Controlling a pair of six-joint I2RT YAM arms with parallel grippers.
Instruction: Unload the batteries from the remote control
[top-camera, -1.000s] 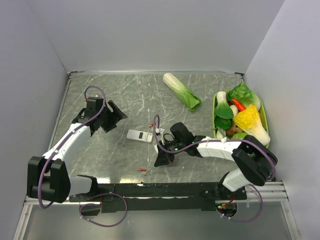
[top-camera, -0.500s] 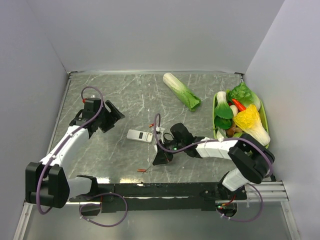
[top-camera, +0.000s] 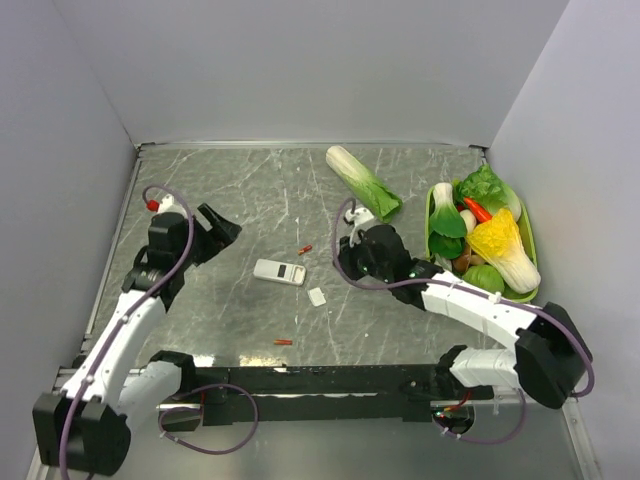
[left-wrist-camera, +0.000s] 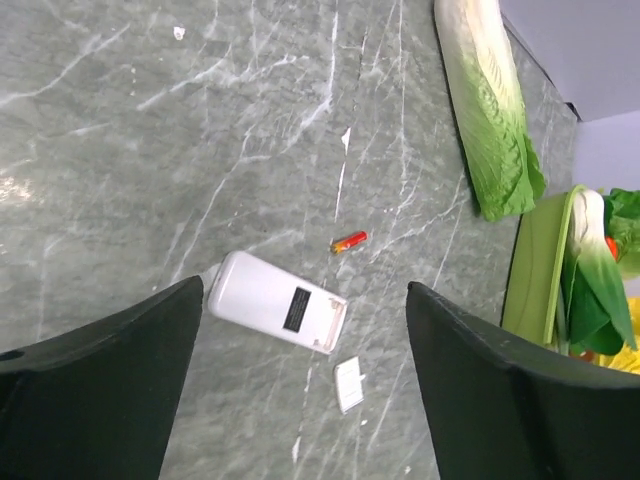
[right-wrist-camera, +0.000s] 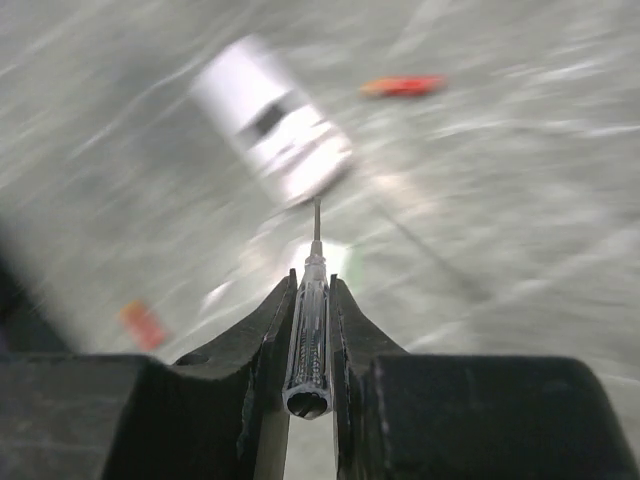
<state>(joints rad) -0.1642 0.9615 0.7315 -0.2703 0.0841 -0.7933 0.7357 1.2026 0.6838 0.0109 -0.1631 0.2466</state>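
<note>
The screwdriver (right-wrist-camera: 310, 345) hangs above the table close by the cover piece, tip toward the remote, and would fall short if I opened now. My right gripper should keep holding it, lower it about 5 cm and move it about 5 cm outward first, then let go.
The white remote control (top-camera: 279, 271) (left-wrist-camera: 275, 314) lies flat mid-table, its end compartment open. One red battery (top-camera: 305, 249) (left-wrist-camera: 348, 240) rests just beyond it and another battery (top-camera: 284, 342) lies near the front edge. Both batteries show blurred in the right wrist view (right-wrist-camera: 405, 85) (right-wrist-camera: 143, 322), along with the remote (right-wrist-camera: 272, 118). My left gripper (top-camera: 222, 228) (left-wrist-camera: 305, 298) hovers open to the left of the remote, with nothing between its fingers. My right gripper (top-camera: 345, 262) (right-wrist-camera: 312, 285) sits right of the remote, shut on a clear-handled screwdriver (right-wrist-camera: 310, 345) that points toward it.
A small white cover piece (top-camera: 317, 296) (left-wrist-camera: 348, 384) lies just in front of the remote. A napa cabbage (top-camera: 362, 181) (left-wrist-camera: 490, 110) lies at the back. A green basket (top-camera: 432, 215) of vegetables, with a red chili pepper (top-camera: 477, 209), stands at the right.
My right arm has lifted back and to the right, away from the remote, uncovering the cover piece. The left arm has drawn back to the left and its jaws stand slightly wider.
</note>
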